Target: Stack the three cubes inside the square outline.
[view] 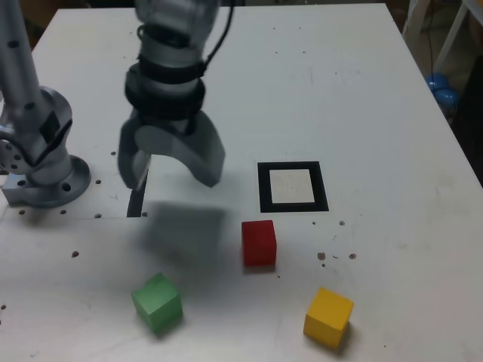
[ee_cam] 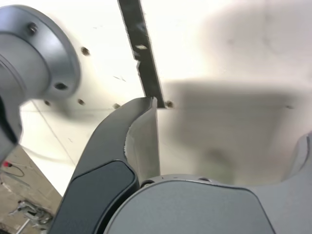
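Observation:
The red cube will be gripped next by its opposite sides with my gripper. It starts the stack inside the square outline.
My gripper hangs open above the white table, with nothing between its fingers. It is to the exterior view's left of the square outline, a black tape frame with a white centre that holds nothing. The red cube sits just in front of the outline. Near the front edge lie the green cube and, further to the exterior view's right, the yellow cube. The wrist view shows one dark finger, bare table and no cube.
The arm's grey base is bolted at the exterior view's left. A straight black tape strip runs on the table under the gripper. The table's right edge slants past blue objects on the floor.

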Tool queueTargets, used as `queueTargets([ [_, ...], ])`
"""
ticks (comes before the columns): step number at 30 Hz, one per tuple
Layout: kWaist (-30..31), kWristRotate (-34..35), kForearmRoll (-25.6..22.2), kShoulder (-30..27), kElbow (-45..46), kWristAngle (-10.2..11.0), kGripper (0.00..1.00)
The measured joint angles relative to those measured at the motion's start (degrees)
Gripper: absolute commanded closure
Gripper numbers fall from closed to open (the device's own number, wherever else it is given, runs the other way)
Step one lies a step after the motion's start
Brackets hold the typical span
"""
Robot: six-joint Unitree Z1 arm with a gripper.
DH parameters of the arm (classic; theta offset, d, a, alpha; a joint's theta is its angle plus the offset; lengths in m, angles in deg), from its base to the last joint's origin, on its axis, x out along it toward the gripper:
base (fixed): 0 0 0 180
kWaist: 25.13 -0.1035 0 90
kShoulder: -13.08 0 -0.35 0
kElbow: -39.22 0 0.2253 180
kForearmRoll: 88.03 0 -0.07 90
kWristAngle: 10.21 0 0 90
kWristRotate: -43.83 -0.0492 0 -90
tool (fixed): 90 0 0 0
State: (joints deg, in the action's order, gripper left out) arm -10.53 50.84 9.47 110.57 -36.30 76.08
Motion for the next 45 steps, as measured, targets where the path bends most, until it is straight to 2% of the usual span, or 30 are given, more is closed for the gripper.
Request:
queueTargets([
  [9, 4.23, 8.96, -5.57, 4.22, -10.03, -1.18, 0.01],
  [15, 6.63, 12.74, -6.24, 8.05, -14.28, -2.27, 0.01],
  [25, 9.49, 14.86, -5.66, 14.37, -20.20, -3.23, 0.01],
  [34, 9.54, 15.04, -4.98, 19.32, -23.02, -3.91, 0.04],
  [45, 9.54, 15.04, -4.74, 23.45, -26.54, -4.11, 0.14],
])
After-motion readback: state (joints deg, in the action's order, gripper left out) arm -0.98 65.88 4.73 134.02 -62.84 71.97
